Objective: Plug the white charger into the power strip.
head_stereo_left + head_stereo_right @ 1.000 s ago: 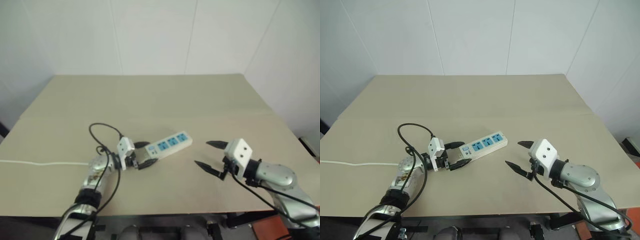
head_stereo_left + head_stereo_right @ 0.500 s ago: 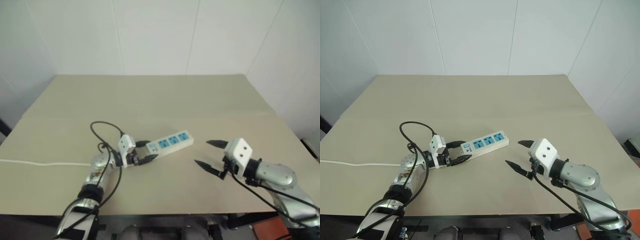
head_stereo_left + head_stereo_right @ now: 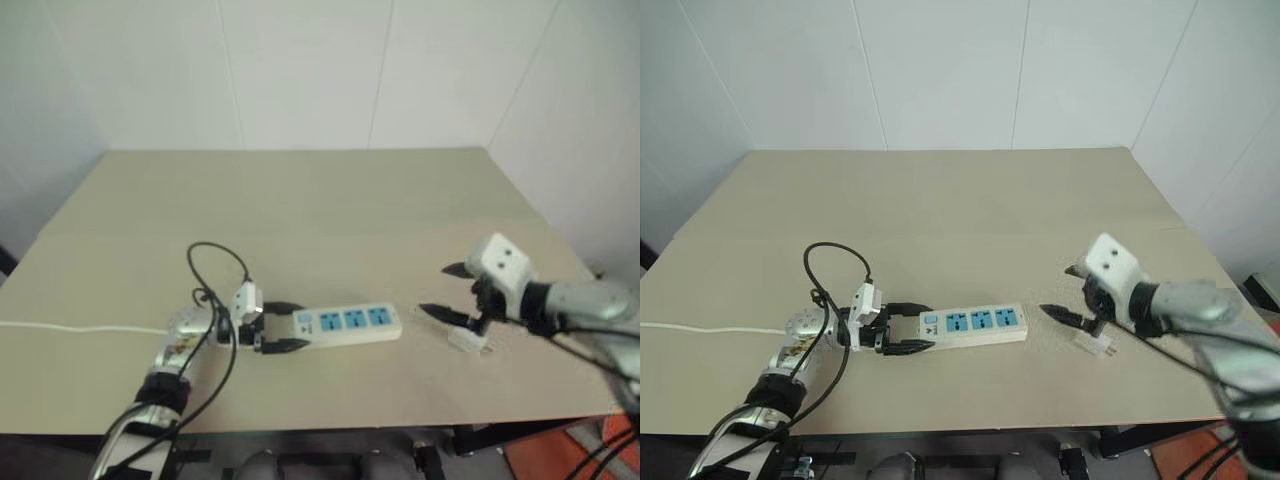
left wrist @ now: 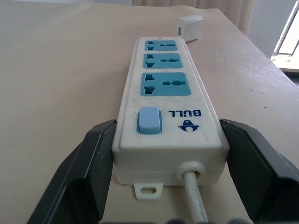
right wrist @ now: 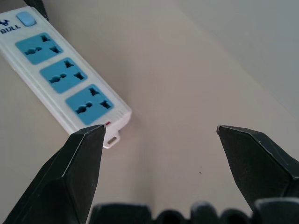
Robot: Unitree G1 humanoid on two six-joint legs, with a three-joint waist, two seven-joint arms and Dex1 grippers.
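Note:
My right gripper should next pick up the white charger by its plastic body (image 3: 464, 338). The charger's pins then stay free to go into a socket.
The power strip (image 3: 973, 325), a white bar with three blue sockets, lies on the table parallel to its front edge. My left gripper (image 3: 925, 327) is shut on its switch end, one black finger (image 4: 93, 158) pressed against each long side. The white charger (image 3: 1092, 343) lies on the table just past the strip's far end and also shows there in the left wrist view (image 4: 190, 27). My right gripper (image 3: 1056, 290) hangs open just above the charger, nothing between its fingers. The strip's far end (image 5: 65, 79) lies near one of its fingertips (image 5: 88, 144).
The strip's thin white cord (image 3: 700, 328) runs off to the table's left edge. The beige table (image 3: 970, 210) stretches bare toward the white wall behind. Its front edge is close below the strip, and its right edge is near my right arm.
My left gripper closed on the strip's switch end and swung it from slanted to parallel with the front edge. My right gripper rose and moved right, and the charger now shows beneath it.

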